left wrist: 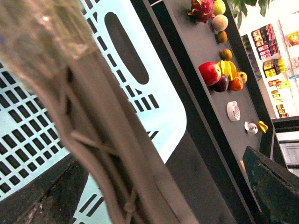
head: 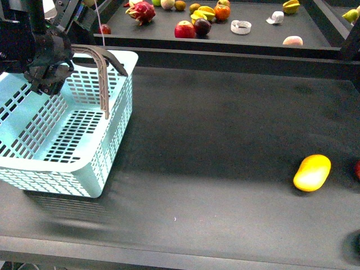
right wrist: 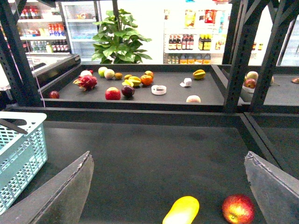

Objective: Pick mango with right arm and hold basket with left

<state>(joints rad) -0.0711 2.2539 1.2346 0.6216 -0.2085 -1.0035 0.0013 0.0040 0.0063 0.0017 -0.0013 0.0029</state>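
I will next grab the basket by its narrow raised handle [head: 103, 79] with my left gripper to hold it, since the basket's slotted body is far wider than the open fingers.
The yellow mango [head: 312, 172] lies on the dark table at the right; the right wrist view shows the mango [right wrist: 181, 211] between and just ahead of my right gripper's [right wrist: 168, 186] wide-open fingers [right wrist: 60, 196], untouched. At the left stands the light blue basket [head: 115, 129] with its grey-brown handle [head: 104, 73] raised. My black left gripper [head: 48, 76] hangs open over the basket's far rim beside the handle. In the left wrist view the handle [left wrist: 93, 140] runs blurred between the left gripper's [left wrist: 159, 186] spread fingers [left wrist: 271, 182], which do not clamp it.
A red apple [right wrist: 238, 208] lies close beside the mango, at the table's right edge [head: 357, 169]. A raised back shelf [head: 253, 39] carries several fruits, among them a dragon fruit [head: 142, 11]. Dark frame posts [right wrist: 240, 56] rise behind the table.
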